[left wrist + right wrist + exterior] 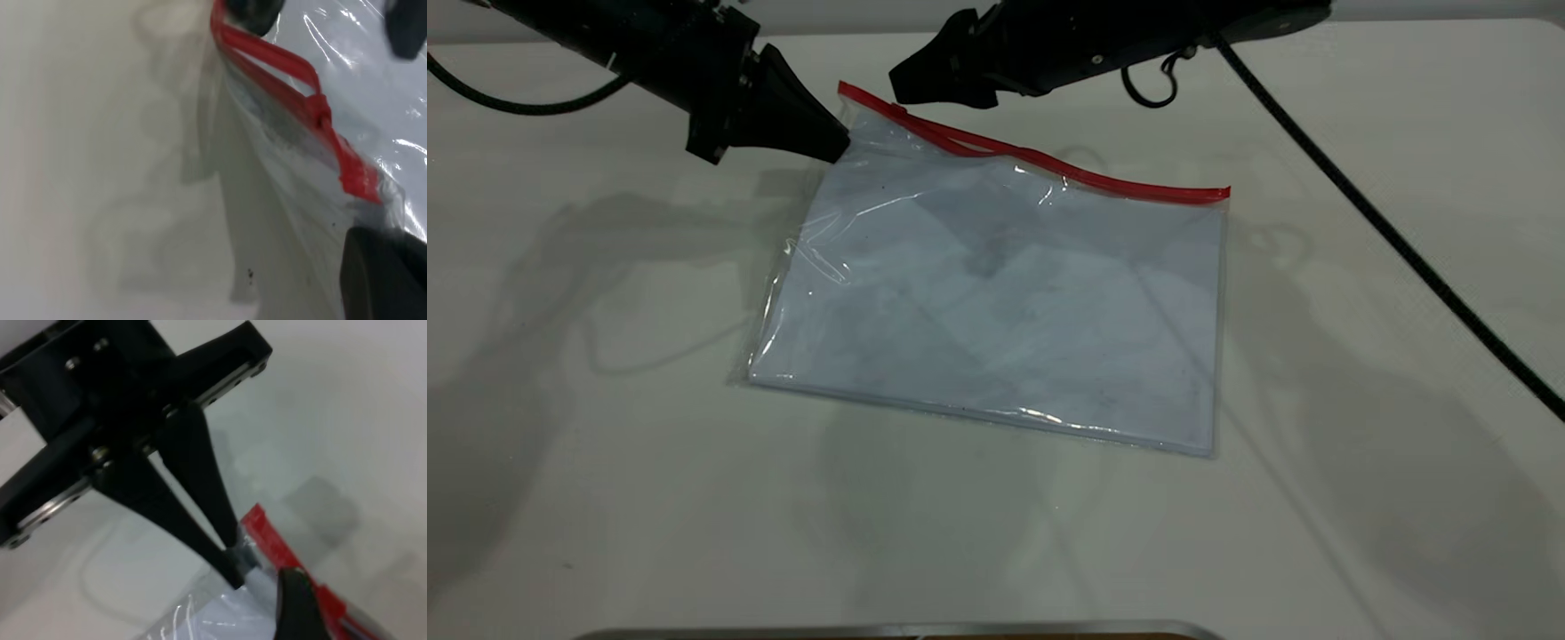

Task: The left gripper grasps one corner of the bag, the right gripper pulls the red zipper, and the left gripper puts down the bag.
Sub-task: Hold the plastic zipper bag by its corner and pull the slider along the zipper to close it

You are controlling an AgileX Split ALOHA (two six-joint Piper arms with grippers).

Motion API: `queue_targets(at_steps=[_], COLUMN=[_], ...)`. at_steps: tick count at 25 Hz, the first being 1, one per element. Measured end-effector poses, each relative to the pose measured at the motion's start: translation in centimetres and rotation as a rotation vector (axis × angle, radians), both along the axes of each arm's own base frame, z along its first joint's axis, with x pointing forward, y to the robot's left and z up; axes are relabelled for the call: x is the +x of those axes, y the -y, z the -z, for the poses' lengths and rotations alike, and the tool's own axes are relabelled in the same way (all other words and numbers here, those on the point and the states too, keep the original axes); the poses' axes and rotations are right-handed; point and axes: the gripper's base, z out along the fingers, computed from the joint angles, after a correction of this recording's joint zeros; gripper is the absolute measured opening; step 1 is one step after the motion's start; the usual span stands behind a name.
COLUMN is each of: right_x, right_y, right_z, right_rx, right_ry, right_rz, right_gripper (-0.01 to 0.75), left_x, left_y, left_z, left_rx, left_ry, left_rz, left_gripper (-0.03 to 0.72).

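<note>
Next, my right gripper grabs the red zipper by its slider tab (899, 110) and pulls it shut along the bag (1005, 302).
The bag (1005, 302), a clear pouch with white sheets inside, lies flat on the table with its far left corner (852, 133) raised. My left gripper (840, 147) is shut on that corner, just below the end of the red zipper (1049, 164). The right wrist view shows its two tapered jaws meeting on the plastic (235, 570). The zipper's slider tab (320, 110) sits close to the held corner, and beyond it the two red strips run apart. My right gripper (903, 84) hovers open just above the zipper near the slider. One of its fingers (293, 603) is beside the red strip (267, 533).
The white table (1316, 489) surrounds the bag. The right arm's black cable (1405, 249) runs across the table at the right. A metal-edged object (889, 631) lies at the near edge.
</note>
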Motion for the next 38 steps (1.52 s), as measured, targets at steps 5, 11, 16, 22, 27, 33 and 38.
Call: queue_targets(at_steps=[5,11,16,22,27,33,38], right_x=[0.4,0.0,-0.1,-0.2,-0.2,0.1,0.3], right_y=[-0.1,-0.5,-0.5,-0.6,-0.6,0.0,0.6], right_z=[1.1,2.1,2.4,2.3,2.3,2.1,2.3], right_rx=[0.001,-0.005,-0.001,0.006,0.001,0.022,-0.007], right_ry=[-0.002,-0.015,-0.019,-0.002,0.022,0.023,0.034], right_rz=[0.0,-0.012,-0.02,-0.039,-0.057,-0.058,-0.07], right_gripper=[0.503,0.485,0.366,0.12,0.04,0.04,0.037], left_x=[-0.1,0.0,0.1,0.2,0.3,0.5,0.7], left_y=[0.4,0.4,0.5,0.5,0.4,-0.1,-0.8], left_z=[0.0,0.0,-0.1,-0.1,-0.1,-0.5,-1.0], left_rx=[0.002,0.004,-0.01,-0.012,-0.012,-0.061,-0.138], left_ry=[0.003,0.007,0.008,0.009,0.008,-0.009,-0.022], left_rz=[0.007,0.004,-0.016,-0.024,-0.038,-0.069,-0.113], left_gripper=[0.011,0.011,0.011,0.011,0.011,0.011,0.008])
